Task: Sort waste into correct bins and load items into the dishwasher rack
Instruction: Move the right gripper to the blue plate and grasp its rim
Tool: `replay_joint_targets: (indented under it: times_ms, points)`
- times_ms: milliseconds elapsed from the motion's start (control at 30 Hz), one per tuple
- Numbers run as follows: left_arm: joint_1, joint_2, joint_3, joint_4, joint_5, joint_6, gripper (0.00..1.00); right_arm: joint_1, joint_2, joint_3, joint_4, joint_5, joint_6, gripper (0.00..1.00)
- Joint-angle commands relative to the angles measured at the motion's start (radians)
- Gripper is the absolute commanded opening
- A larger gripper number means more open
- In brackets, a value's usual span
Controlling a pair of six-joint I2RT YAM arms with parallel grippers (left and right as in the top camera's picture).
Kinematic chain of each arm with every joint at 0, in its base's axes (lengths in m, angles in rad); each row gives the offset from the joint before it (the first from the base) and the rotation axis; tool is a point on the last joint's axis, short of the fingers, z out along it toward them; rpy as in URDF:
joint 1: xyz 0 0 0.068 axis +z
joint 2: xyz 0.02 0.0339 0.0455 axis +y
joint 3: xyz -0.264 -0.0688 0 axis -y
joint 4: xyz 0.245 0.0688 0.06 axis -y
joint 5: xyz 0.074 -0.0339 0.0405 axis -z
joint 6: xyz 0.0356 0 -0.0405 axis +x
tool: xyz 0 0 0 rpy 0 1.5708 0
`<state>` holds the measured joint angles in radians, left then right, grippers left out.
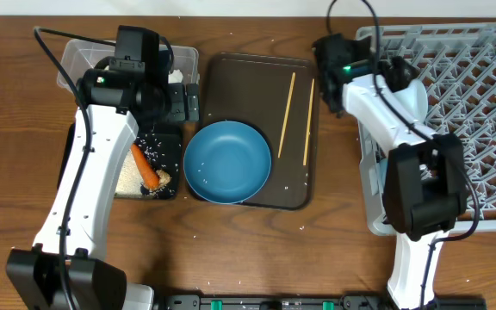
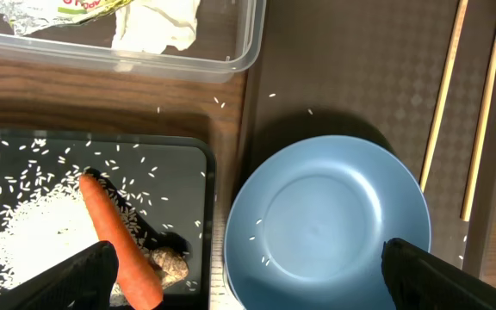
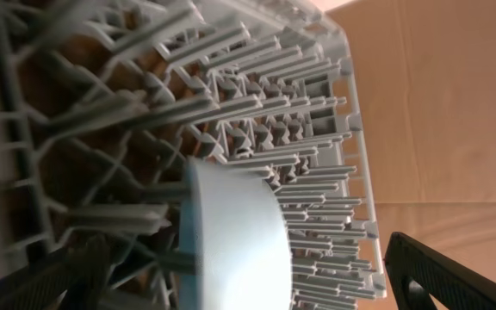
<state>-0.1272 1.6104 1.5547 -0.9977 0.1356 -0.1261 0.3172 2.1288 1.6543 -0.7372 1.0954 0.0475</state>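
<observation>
I should grab the large dark-blue bowl (image 1: 227, 162) next with my right gripper, by the bowl's rim beside the chopsticks. The bowl's body then stays free to go into the rack.
The large dark-blue bowl (image 1: 227, 162) (image 2: 325, 224) sits on the brown serving tray with a few rice grains in it. My left gripper (image 1: 188, 102) (image 2: 252, 284) is open and empty above the bowl's left edge. The black tray (image 1: 172, 142) (image 2: 209, 198) holds rice (image 2: 33, 232), the carrot (image 1: 146, 168) (image 2: 114, 237) and the brown lump (image 2: 169, 263). The clear tub (image 1: 80, 60) (image 2: 145, 62) holds the wrapper (image 2: 58, 10) and white paper (image 2: 158, 21). Two chopsticks (image 1: 287, 103) (image 2: 442, 86) lie on the serving tray. My right gripper (image 1: 399, 73) (image 3: 248, 293) is open around the small light-blue bowl (image 3: 235, 241), which stands on edge in the grey rack (image 1: 480, 77) (image 3: 317, 95). The cups are out of view.
The dark-brown serving tray (image 1: 239, 73) (image 2: 351, 77) lies between the bins and the rack. Loose rice grains are scattered on the wooden table (image 1: 257, 258) around the trays. My right arm stretches over the rack's left side.
</observation>
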Motion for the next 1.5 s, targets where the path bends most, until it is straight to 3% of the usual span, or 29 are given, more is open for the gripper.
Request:
replay_joint_targets:
  times_ms: [0,167,233,467,667,867,1067,1233,1400,1467]
  points:
    - [-0.002,0.005,0.003,-0.003,0.003,0.01,0.98,0.034,-0.016,0.005,0.002,-0.05,-0.01,0.99]
    - [-0.002,0.005,0.003,-0.003,0.003,0.01,0.98,0.071,-0.091,0.04,0.033,-0.089,-0.011,0.99]
    - [-0.002,0.005,0.003,-0.003,0.003,0.01,0.98,0.086,-0.131,0.054,0.051,-0.187,-0.011,0.99]
    - [-0.002,0.005,0.003,-0.003,0.003,0.01,0.98,0.109,-0.193,0.053,0.114,-0.904,0.051,0.89]
    - [-0.002,0.005,0.003,-0.003,0.003,0.01,0.98,0.125,-0.134,0.052,0.068,-1.337,0.117,0.77]
    - [-0.002,0.005,0.003,-0.003,0.003,0.01,0.98,0.182,-0.076,0.051,-0.112,-1.313,0.116,0.75]
    - [-0.002,0.005,0.003,-0.003,0.003,0.01,0.98,0.22,0.005,0.051,-0.164,-1.351,0.1,0.69]
    - [-0.002,0.005,0.003,-0.003,0.003,0.01,0.98,0.249,0.074,0.051,-0.216,-1.386,0.101,0.52]
    - [-0.002,0.005,0.003,-0.003,0.003,0.01,0.98,0.243,0.093,0.051,-0.243,-1.385,0.101,0.01]
    - [-0.002,0.005,0.003,-0.003,0.003,0.01,0.98,0.229,0.088,0.054,-0.242,-1.385,0.101,0.01]
